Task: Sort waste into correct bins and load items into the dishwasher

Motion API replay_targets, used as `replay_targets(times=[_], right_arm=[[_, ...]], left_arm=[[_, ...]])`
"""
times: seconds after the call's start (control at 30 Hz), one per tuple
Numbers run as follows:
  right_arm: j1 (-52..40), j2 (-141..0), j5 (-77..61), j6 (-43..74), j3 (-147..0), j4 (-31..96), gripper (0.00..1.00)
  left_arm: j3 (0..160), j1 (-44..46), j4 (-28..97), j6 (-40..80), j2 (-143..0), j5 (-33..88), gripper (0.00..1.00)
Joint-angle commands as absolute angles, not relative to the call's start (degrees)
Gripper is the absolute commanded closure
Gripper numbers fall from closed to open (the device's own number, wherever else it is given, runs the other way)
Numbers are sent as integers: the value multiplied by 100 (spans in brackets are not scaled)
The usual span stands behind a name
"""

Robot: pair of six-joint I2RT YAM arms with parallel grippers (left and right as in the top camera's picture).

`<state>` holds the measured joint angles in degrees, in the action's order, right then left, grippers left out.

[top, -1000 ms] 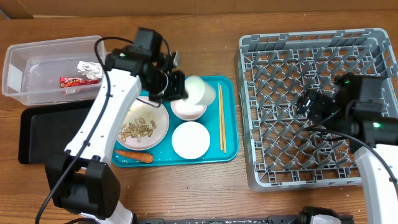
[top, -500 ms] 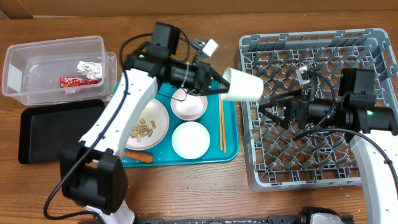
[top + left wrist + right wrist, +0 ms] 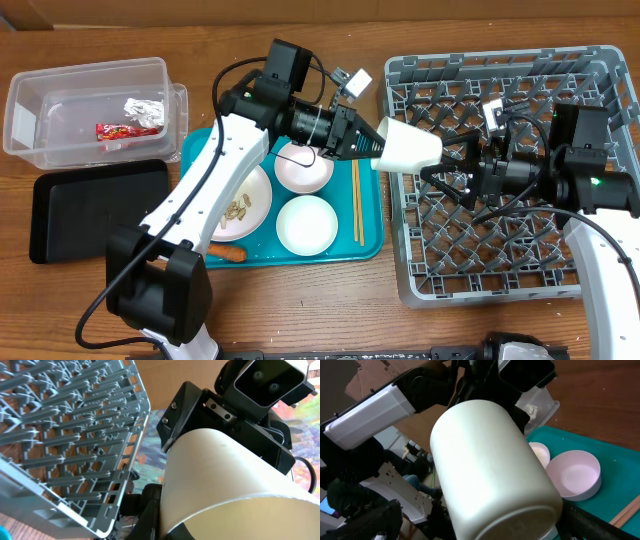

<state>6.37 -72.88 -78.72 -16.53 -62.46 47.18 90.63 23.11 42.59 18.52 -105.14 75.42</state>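
Observation:
My right gripper grabs the small white cup by its base end [image 3: 430,153] next, so the cup's rim stays free to load rim-first into the rack [image 3: 520,80].
My left gripper [image 3: 378,145] is shut on the rim of the small white cup [image 3: 410,150] and holds it on its side in the air, over the left edge of the grey dish rack [image 3: 520,80]. The cup's base points at my right gripper [image 3: 452,165], which is open with a finger on either side of the base. The cup fills the left wrist view [image 3: 225,475] and the right wrist view [image 3: 490,470]. Two bowls [image 3: 304,168] [image 3: 307,225], a plate with food scraps [image 3: 240,205], a carrot [image 3: 222,252] and chopsticks [image 3: 357,200] lie on the teal tray [image 3: 368,215].
The clear tub [image 3: 60,85] at the far left holds the foil ball [image 3: 143,108] and the red wrapper [image 3: 128,129]. The black tray [image 3: 90,205] lies in front of it. The rack's pegs show in the left wrist view [image 3: 75,435].
My left arm has carried the cup from above the teal tray rightwards to the rack's edge. My right gripper has moved left and now has its open fingers around the cup's base.

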Motion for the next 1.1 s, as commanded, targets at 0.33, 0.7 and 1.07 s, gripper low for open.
replay_targets(times=[0.33, 0.7, 1.07], right_arm=[[607, -7273, -8173, -1717, -6420, 4676, 36], [607, -7273, -7599, -1538, -6420, 4694, 48], [790, -7229, -4311, -266, -6674, 5282, 61]], left_arm=[[9096, 2665, 3806, 2451, -10565, 7607, 96], [9096, 2652, 3924, 2408, -10565, 7157, 72], [9098, 1813, 6101, 1881, -10073, 3170, 65]])
